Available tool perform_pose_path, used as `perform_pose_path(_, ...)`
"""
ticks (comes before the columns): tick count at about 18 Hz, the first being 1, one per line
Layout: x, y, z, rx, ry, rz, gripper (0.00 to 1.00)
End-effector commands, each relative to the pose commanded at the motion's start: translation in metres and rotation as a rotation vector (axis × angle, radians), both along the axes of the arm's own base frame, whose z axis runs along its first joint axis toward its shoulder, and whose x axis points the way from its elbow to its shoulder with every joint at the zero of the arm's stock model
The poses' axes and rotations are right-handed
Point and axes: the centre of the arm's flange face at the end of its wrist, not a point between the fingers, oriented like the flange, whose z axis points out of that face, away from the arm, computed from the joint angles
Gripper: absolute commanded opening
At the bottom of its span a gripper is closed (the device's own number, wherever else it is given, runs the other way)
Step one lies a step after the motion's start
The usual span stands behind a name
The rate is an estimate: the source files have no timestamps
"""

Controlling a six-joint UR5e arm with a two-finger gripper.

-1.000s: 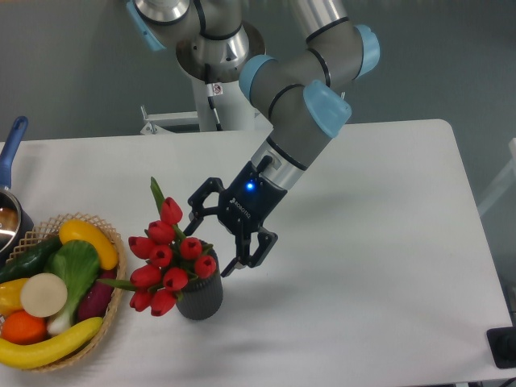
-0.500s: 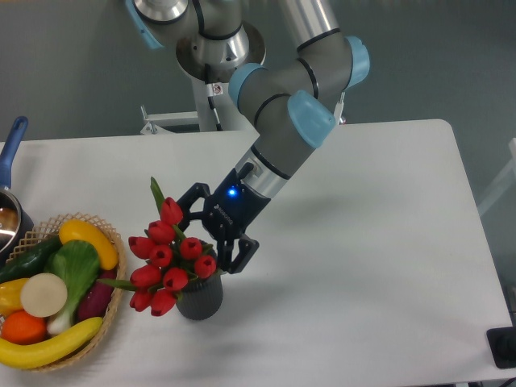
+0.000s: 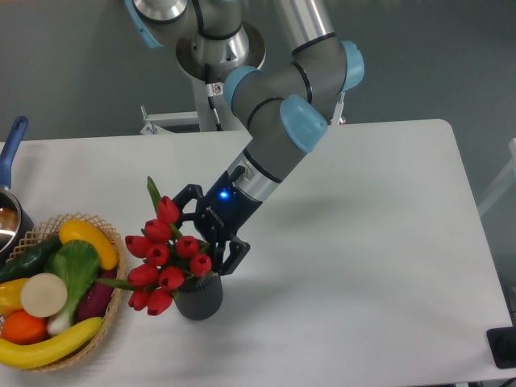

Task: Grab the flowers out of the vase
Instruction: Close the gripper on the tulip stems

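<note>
I should grab the red tulips by their green stems next, to lift them out of the dark ribbed vase point(image 3: 200, 298).
The flowers point(image 3: 164, 256), a bunch of glossy red tulip buds with green stems and leaves, stand in the small dark grey ribbed vase point(image 3: 200, 298) near the table's front left. My gripper point(image 3: 202, 231) comes in from the right at bud height. It is open, one finger behind the bunch and one in front, and the right-hand buds lie between the jaws. The stems inside the vase are hidden.
A woven basket point(image 3: 112, 299) with a banana, an orange, a cucumber and other vegetables sits just left of the vase. A pot point(image 3: 8, 219) with a blue handle is at the far left edge. The arm's base stands at the back centre.
My gripper has moved left and slightly down, closing in on the bunch until the right-hand buds sit between its open jaws. The flowers have shifted a little to the left.
</note>
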Motion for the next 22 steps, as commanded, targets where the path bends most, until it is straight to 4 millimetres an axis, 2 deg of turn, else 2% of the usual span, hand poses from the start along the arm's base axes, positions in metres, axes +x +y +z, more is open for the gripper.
perform_pose_path(9, 0.0003, 0.0054, -0.0033, -0.003, -0.004, -0.008, 1.0)
perform_pose_path(10, 0.0003, 0.0054, -0.0033, -0.003, -0.005, -0.007, 0.97)
perform_pose_path(12, -0.0011, 0.0054, -0.002, -0.006, -0.011, 0.002, 0.82)
perform_pose_path(17, -0.0016, 0.0058, 0.0018, -0.005, -0.012, 0.007, 0.63)
perform_pose_path(20, -0.0009, 0.0052, 0.0029, -0.01, -0.021, 0.016, 0.45)
perform_pose_path(22, -0.0016, 0.0052, 0.0042, -0.005, -0.029, 0.02, 0.43)
